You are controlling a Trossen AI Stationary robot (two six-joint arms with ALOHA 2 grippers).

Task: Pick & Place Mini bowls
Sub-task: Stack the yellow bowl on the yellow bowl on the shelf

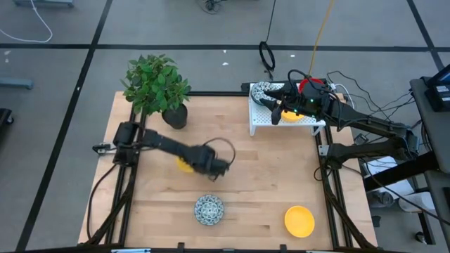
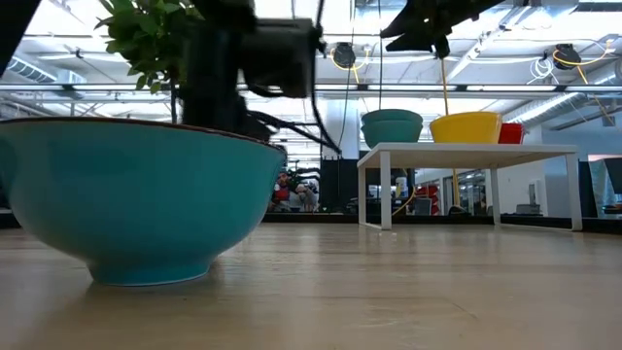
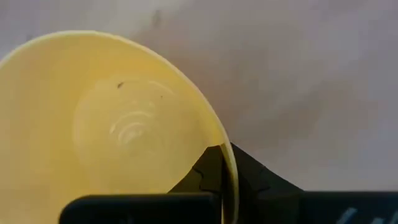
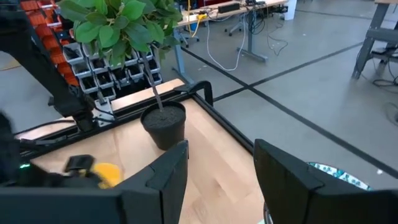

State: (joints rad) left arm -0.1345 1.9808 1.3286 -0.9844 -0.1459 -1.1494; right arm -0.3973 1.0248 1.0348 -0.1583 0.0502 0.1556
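I need to keep holding the yellow mini bowl [image 1: 183,165] [image 3: 130,130] with my left gripper until the bowl rests on the table near the white rack, because the bowl's rim is far from there. I should move about 13 cm across, toward the white rack, and about 3 cm up first, then let go of the bowl.
My left gripper [image 1: 218,169] hangs over the middle of the table, pointing down, shut on a plain yellow mini bowl [image 1: 183,166] [image 3: 106,130] that the arm mostly hides from above. A patterned mini bowl [image 1: 209,209] and a second yellow mini bowl [image 1: 299,221] rest on their bases near the front edge. My right gripper [image 4: 221,177] stands open and empty, raised above the white rack [image 1: 261,119] at the back right. The rack carries a patterned [image 1: 263,91], a yellow [image 1: 290,117] and a red mini bowl [image 1: 308,85]. My left gripper pinches the yellow bowl's rim [image 3: 227,163], one finger [image 3: 205,177] inside the bowl and one [image 3: 258,180] outside its wall. The fingers come from above, pointing down. The bowl sits mouth up; whether it is clear of the table I cannot tell.
A dark pot [image 1: 176,116] with a leafy green plant [image 1: 155,83] stands at the far left of the table. Black frame rails [image 1: 327,165] run along the table's left and right sides. In the low view a teal-walled bowl [image 2: 146,199] stands close to the camera.
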